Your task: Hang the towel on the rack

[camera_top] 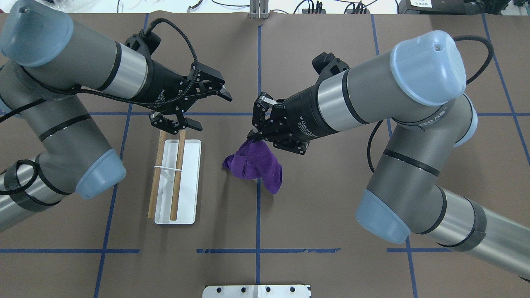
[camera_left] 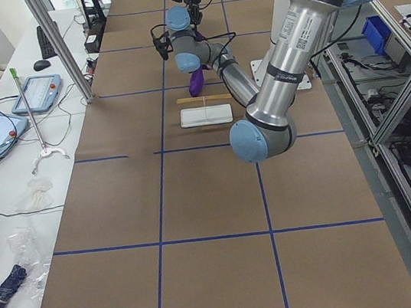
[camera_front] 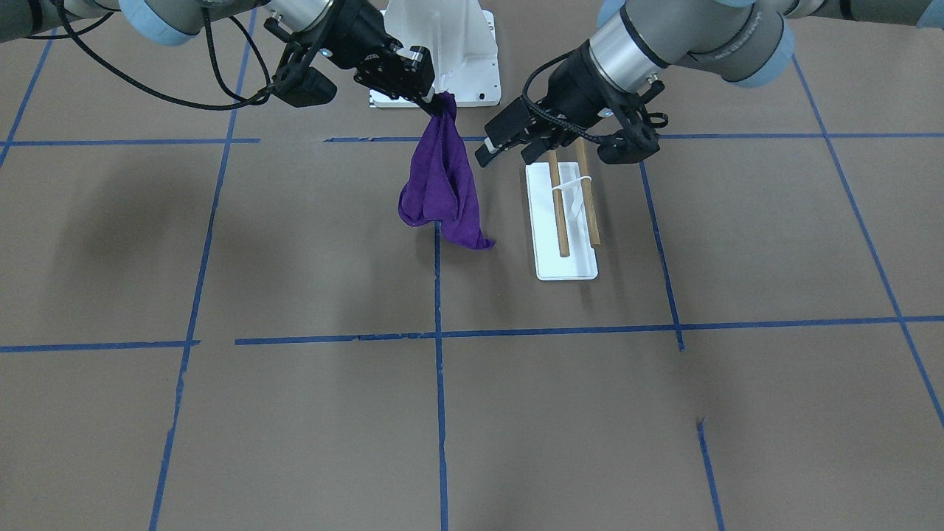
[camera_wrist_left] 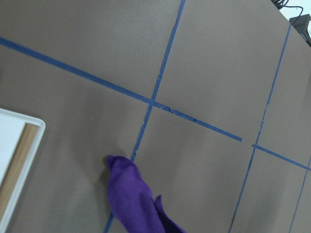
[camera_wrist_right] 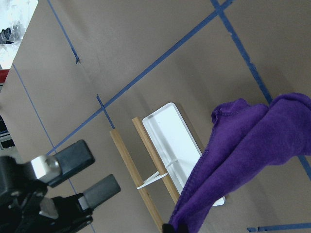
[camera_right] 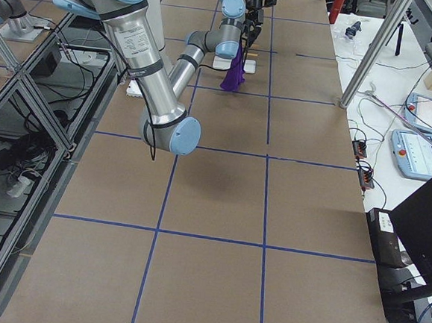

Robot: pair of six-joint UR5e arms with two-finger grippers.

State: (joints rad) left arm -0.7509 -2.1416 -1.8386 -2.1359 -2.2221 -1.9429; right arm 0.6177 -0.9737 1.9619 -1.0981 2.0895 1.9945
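The robot's left gripper should next grab the purple towel by its side edge just below the right gripper, to hang the towel on the rack (camera_front: pixel 564 262).
The purple towel (camera_front: pixel 442 184) hangs bunched from my right gripper (camera_front: pixel 441 103), which is shut on its top corner. Its lower end is at or just above the table. It also shows from overhead (camera_top: pixel 258 163) and in both wrist views (camera_wrist_left: pixel 136 199) (camera_wrist_right: pixel 243 155). The rack (camera_front: pixel 564 262) has a flat white base and two wooden dowels (camera_front: pixel 557 206). It stands beside the towel, apart from it, and shows from overhead (camera_top: pixel 188 182). My left gripper (camera_top: pixel 212 111) is open and empty. It hovers over the rack's end farthest from the robot base.
The white bolted pedestal (camera_front: pixel 442 51) stands behind the towel, near the robot base. Blue tape lines (camera_front: pixel 439 295) cross the brown table. An operator's side table with pendants (camera_left: pixel 30 93) lies beyond the table edge.
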